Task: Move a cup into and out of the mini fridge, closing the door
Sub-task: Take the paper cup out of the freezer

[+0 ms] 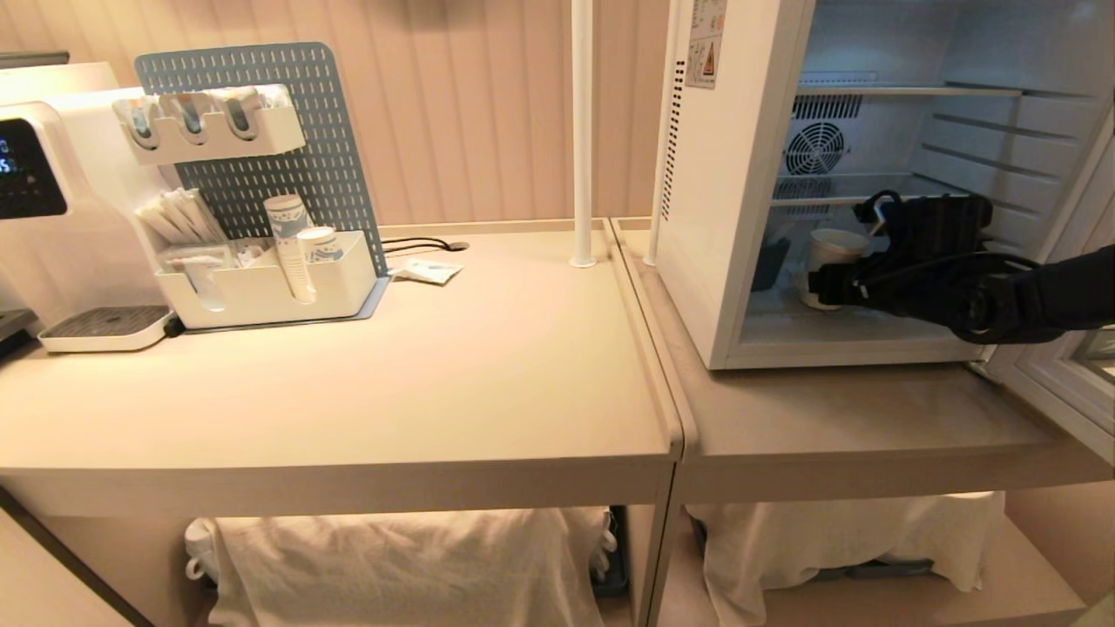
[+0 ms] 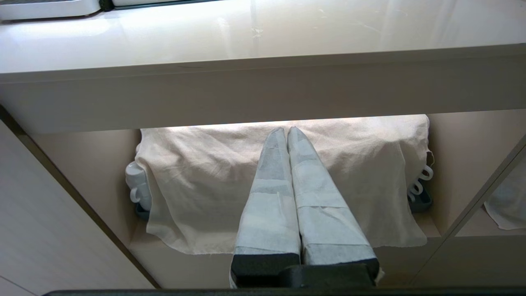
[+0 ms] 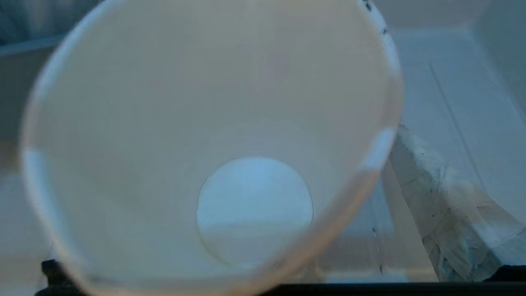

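Note:
My right gripper will next grab the cup by its outer side point(image 1: 830, 261) to take the cup out of the mini fridge point(image 1: 697, 218).
The mini fridge point(image 1: 697, 218) stands open on the right-hand table, its door point(image 1: 1058, 396) swung out at the far right. The cup point(image 1: 832, 254) sits upright on the fridge floor. My right gripper point(image 1: 826, 286) reaches into the fridge and stands open around the cup. In the right wrist view I look down into the cup point(image 3: 205, 123), with one taped finger point(image 3: 435, 193) beside its rim; the other finger is hidden behind the cup. My left gripper point(image 2: 286, 133) is parked below the table's front edge, shut and empty.
On the left table stand a white drink machine point(image 1: 52, 200) and a pegboard organiser point(image 1: 261, 287) with stacked cups. A white pole point(image 1: 582, 131) rises between the tables. Cloth-covered items point(image 2: 246, 181) fill the shelf underneath. Clear shelves point(image 1: 906, 91) sit above the cup.

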Controlling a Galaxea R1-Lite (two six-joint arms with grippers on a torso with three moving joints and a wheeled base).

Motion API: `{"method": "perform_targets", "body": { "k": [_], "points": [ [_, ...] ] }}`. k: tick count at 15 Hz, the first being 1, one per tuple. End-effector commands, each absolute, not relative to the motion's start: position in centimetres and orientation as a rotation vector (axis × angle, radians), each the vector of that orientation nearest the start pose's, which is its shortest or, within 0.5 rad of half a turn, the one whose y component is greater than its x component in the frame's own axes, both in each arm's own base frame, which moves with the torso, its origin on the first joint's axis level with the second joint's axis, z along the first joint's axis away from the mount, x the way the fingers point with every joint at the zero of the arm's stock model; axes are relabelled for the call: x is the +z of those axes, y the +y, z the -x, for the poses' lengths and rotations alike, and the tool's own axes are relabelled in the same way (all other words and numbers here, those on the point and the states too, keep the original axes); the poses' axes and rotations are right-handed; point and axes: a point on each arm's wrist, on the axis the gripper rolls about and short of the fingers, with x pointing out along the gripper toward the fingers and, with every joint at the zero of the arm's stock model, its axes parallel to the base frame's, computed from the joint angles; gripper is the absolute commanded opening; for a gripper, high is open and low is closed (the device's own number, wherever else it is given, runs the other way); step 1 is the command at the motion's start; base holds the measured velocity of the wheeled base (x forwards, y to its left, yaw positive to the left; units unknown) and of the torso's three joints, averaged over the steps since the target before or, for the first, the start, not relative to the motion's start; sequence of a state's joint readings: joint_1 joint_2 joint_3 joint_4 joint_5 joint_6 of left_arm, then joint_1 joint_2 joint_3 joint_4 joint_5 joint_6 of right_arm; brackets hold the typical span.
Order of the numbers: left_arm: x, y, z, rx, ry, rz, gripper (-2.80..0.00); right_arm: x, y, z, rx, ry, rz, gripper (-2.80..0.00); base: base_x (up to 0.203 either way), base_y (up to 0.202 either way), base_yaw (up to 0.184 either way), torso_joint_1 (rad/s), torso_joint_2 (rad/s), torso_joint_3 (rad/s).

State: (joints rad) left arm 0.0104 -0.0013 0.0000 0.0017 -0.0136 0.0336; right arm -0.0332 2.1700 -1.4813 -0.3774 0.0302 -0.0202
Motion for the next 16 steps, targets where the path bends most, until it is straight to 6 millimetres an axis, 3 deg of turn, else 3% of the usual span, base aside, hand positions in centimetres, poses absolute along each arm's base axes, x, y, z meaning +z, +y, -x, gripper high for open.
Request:
{"method": "perform_targets", "body": {
  "k": [1, 3, 4, 12, 14, 16],
  "points": [
    [7.5, -0.1, 2.3, -0.003, 0.001, -0.034, -2.8, 15.9, -1.5, -45.3, 0.0, 0.296, 0.009, 0.0, 0.0, 0.0, 0.0, 0.0, 0.0, 0.0],
    [7.5, -0.1, 2.3, -0.003, 0.001, -0.034, -2.8, 16.0, -1.5, -45.4, 0.001, 0.27, 0.009, 0.0, 0.0, 0.0, 0.0, 0.0, 0.0, 0.0],
    [7.5, -0.1, 2.3, -0.003, 0.001, -0.034, -2.8, 16.0, -1.5, -45.4, 0.001, 0.269, 0.011, -2.8, 0.0, 0.0, 0.0, 0.0, 0.0, 0.0],
    [7.5, -0.1, 2.3, -0.003, 0.001, -0.034, -2.8, 17.3, -1.3, -44.4, 0.009, 0.279, 0.022, -2.8, 0.0, 0.0, 0.0, 0.0, 0.0, 0.0],
    [7.5, -0.1, 2.3, -0.003, 0.001, -0.034, -2.8, 19.5, -1.3, -43.4, 0.009, 0.259, 0.02, -2.8, 0.0, 0.0, 0.0, 0.0, 0.0, 0.0],
    [7.5, -0.1, 2.3, -0.003, 0.001, -0.034, -2.8, 22.9, -1.3, -40.7, 0.011, 0.259, 0.02, -2.8, 0.0, 0.0, 0.0, 0.0, 0.0, 0.0]
  ]
}}
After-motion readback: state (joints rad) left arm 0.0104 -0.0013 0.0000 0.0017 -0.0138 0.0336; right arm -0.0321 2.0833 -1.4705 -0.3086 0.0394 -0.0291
